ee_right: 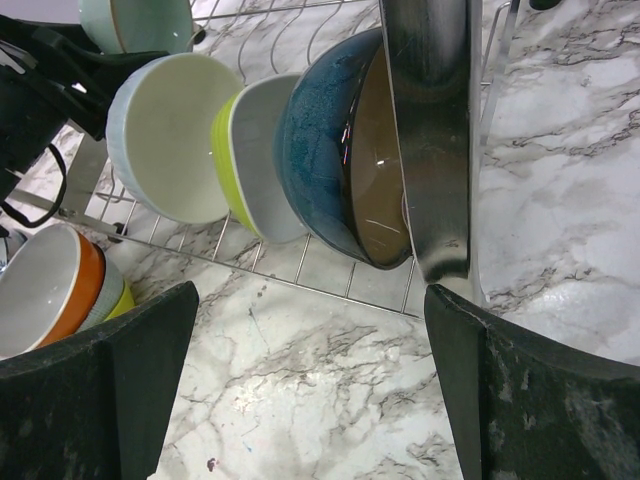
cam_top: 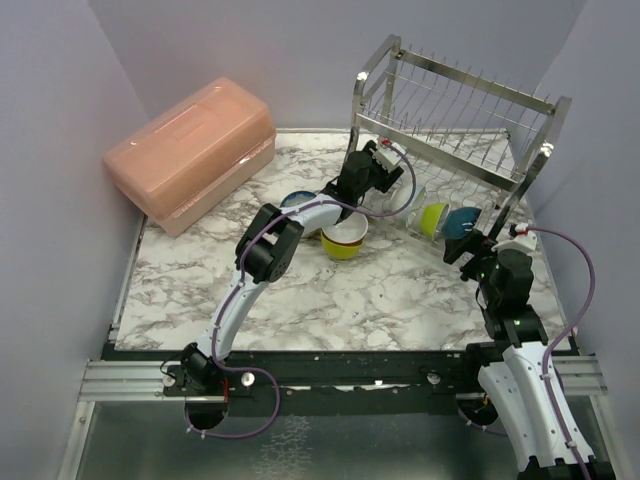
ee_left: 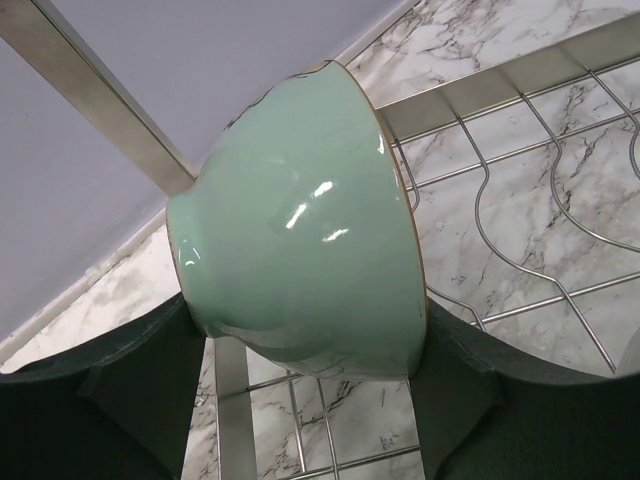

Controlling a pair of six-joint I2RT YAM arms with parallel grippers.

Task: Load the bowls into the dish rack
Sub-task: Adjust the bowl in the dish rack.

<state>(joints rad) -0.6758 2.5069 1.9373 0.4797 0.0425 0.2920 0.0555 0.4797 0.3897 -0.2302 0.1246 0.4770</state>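
The robot's left gripper should open now, because the mint green bowl (ee_left: 300,230) has its rim low over the shelf wires and its foot beside the post, so the bowl would settle on edge.
My left gripper (ee_left: 300,365) is shut on a mint green bowl (ee_left: 300,230), one finger on each side, tilted just above the wire shelf of the dish rack (ee_left: 520,190). In the top view this gripper (cam_top: 385,165) sits at the rack's (cam_top: 455,100) lower left end. Three bowls stand on edge in the rack: pale white (ee_right: 165,135), lime (ee_right: 250,160) and teal (ee_right: 340,140). The mint bowl (ee_right: 135,22) shows beyond them. My right gripper (ee_right: 310,400) is open and empty over the marble, just in front of the rack's post (ee_right: 430,130).
A stack of bowls, orange with a white inside (cam_top: 345,238) on top and yellow at the bottom, stands on the table beside the left arm, and a blue one (cam_top: 295,200) is partly hidden behind the arm. A pink lidded box (cam_top: 190,150) stands at the back left.
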